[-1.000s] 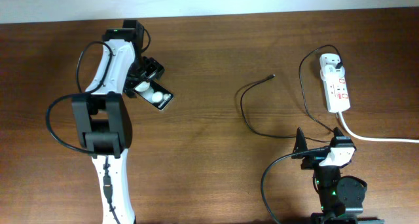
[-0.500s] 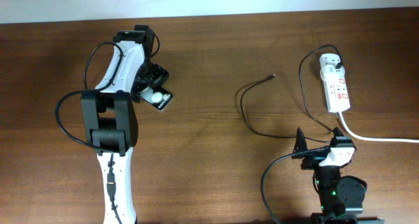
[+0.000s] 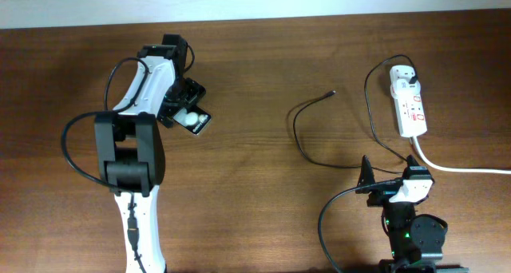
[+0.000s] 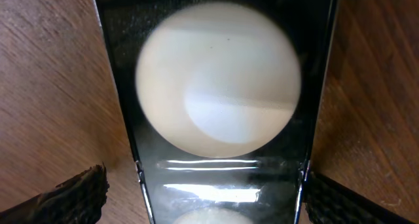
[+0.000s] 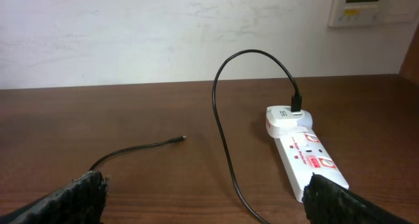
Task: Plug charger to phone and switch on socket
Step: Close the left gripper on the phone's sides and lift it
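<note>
I need to grab the phone point(image 3: 196, 120) across its long side edges with my left gripper next. That leaves an end free to hand over to my right gripper.
The phone point(image 3: 196, 120), black and glossy with two white blobs, lies on the wooden table at the left. It fills the left wrist view point(image 4: 219, 178). My left gripper point(image 3: 180, 104) is open, one finger on each side of the phone point(image 4: 206, 179), with a gap on the left. The charger cable point(image 3: 295, 131) loops over the table; its tip point(image 3: 333, 92) lies free and its white adapter point(image 3: 403, 75) sits in the socket point(image 3: 411, 107). The right wrist view shows the tip point(image 5: 182, 139), adapter point(image 5: 288, 120) and socket point(image 5: 309, 157). My right gripper point(image 3: 389, 174) is open and empty point(image 5: 206, 188), near the front edge.
The socket's thick white cord point(image 3: 463, 169) runs off to the right. A white wall point(image 5: 131, 34) stands behind the table's far edge, with a wall panel point(image 5: 370, 4) at the upper right.
My left arm has swung a little to the right and its gripper has moved closer over the phone. The phone, the cable and the right arm have not moved.
</note>
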Robot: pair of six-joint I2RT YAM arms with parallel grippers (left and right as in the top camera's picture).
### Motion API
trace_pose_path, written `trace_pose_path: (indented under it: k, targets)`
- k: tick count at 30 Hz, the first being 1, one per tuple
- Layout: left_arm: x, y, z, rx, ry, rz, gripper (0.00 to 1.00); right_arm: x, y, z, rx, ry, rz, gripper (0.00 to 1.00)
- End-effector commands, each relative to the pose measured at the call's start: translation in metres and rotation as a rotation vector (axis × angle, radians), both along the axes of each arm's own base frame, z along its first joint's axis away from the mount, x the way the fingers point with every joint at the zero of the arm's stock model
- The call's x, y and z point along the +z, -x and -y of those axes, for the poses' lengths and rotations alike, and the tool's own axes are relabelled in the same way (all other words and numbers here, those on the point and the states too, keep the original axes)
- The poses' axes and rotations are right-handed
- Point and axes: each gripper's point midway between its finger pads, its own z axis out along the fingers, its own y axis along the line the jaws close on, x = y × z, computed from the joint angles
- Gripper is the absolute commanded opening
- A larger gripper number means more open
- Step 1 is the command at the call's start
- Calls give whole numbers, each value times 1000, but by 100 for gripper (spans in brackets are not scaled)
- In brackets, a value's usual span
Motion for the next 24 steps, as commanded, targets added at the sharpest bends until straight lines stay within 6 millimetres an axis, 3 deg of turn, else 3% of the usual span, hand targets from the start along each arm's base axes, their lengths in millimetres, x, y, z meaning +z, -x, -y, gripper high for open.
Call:
trace_pose_path:
  k: [1, 4, 10, 16, 19, 24]
  targets:
    - [-68, 32, -16, 32, -65, -144, 99, -2, 0, 2, -10, -4, -1, 99]
    - [-70, 27, -17, 38, -56, -121, 97, -2, 0, 2, -10, -4, -1, 99]
    - [-72, 27, -38, 89, -46, -119, 96, -2, 0, 2, -10, -4, -1, 99]
    - [-73, 29, -27, 74, -14, -127, 89, -2, 0, 2, -10, -5, -1, 99]
    - [-74, 30, -18, 55, -4, -132, 99, -2, 0, 2, -10, -4, -1, 99]
    - [-81, 43, -11, 41, 0, -168, 99, -2, 0, 2, -10, -4, -1, 99]
